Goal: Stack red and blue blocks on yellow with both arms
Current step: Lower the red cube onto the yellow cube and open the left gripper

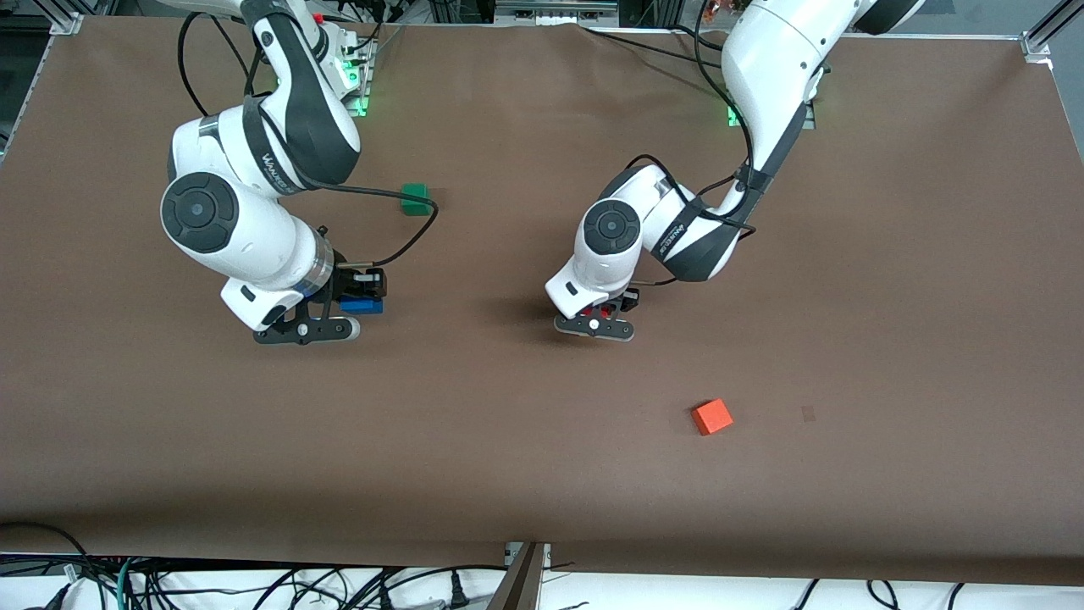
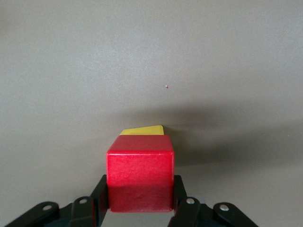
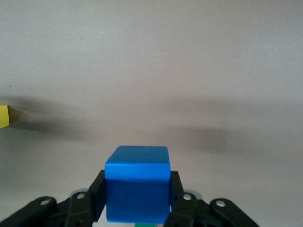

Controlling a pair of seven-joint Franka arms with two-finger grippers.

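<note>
I should let go of the red block (image 2: 140, 172) with my left gripper now: it sits squarely over the yellow cube (image 2: 142, 130) in the left wrist view.
My left gripper (image 1: 603, 315) is shut on the deep red block (image 2: 140, 172) and hangs low over the middle of the table. Only a strip of the yellow cube (image 2: 142, 130) shows, just past the red block's top edge and below it. In the front view the left hand hides the yellow cube. Toward the right arm's end of the table, my right gripper (image 1: 360, 298) is shut on the bright blue block (image 3: 137, 189), which shows under the hand (image 1: 362, 305). The right wrist view catches the yellow cube (image 3: 4, 116) off to the side.
A green cube (image 1: 414, 199) lies on the brown table (image 1: 508, 440) close to the right arm, with a black cable looping beside it. An orange-red cube (image 1: 712, 417) lies nearer the front camera, toward the left arm's end.
</note>
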